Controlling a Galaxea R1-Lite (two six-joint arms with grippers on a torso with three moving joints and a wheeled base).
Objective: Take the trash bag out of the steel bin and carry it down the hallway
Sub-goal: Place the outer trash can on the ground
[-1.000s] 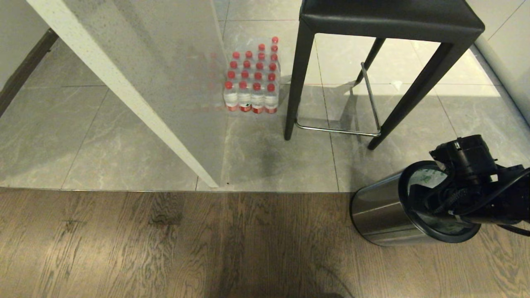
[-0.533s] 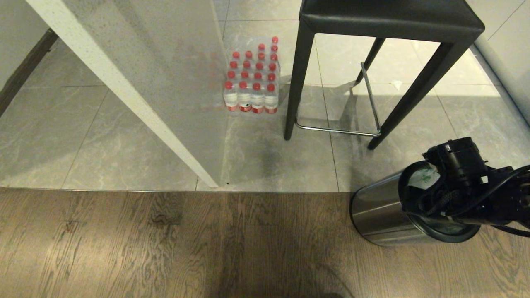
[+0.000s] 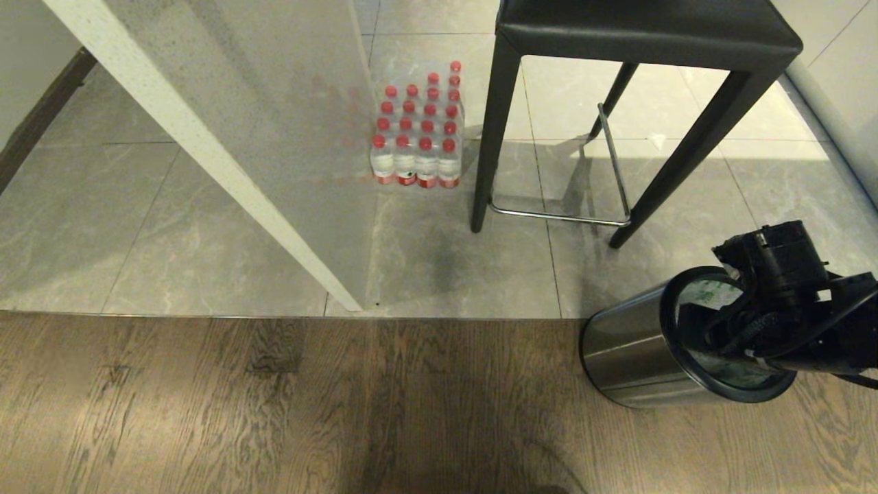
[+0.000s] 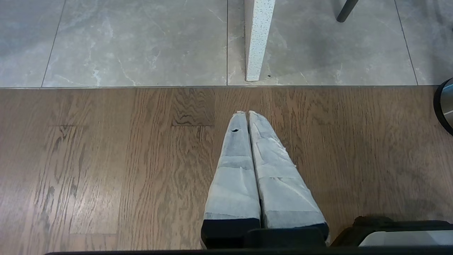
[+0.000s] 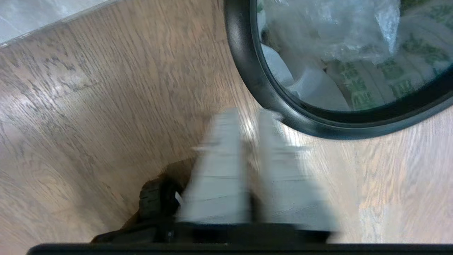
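I need to grab the steel bin's black rim with my right gripper next, to uncover the trash bag so it can be removed.
The steel bin (image 3: 631, 350) stands on the wood floor at the lower right, its black rim (image 5: 247, 71) ringing the mouth. Inside lies the trash bag (image 3: 706, 291), translucent white with green print (image 5: 354, 71). My right arm's wrist (image 3: 775, 274) hovers over the bin's mouth and hides the fingers in the head view. In the right wrist view the right gripper (image 5: 249, 115) is just outside the rim, above the planks, slightly open with floor showing through the narrow gap and nothing held. My left gripper (image 4: 246, 112) is parked shut and empty above the wood floor.
A black stool (image 3: 645, 34) with a chrome footrest stands just behind the bin. A pack of red-capped water bottles (image 3: 418, 130) sits on the hallway's grey tiles (image 3: 137, 226). A white speckled counter panel (image 3: 226, 137) slants down to the tile edge.
The right wrist shifted a little left over the bin's mouth, then came back to about where it was. Bin and bag have not moved.
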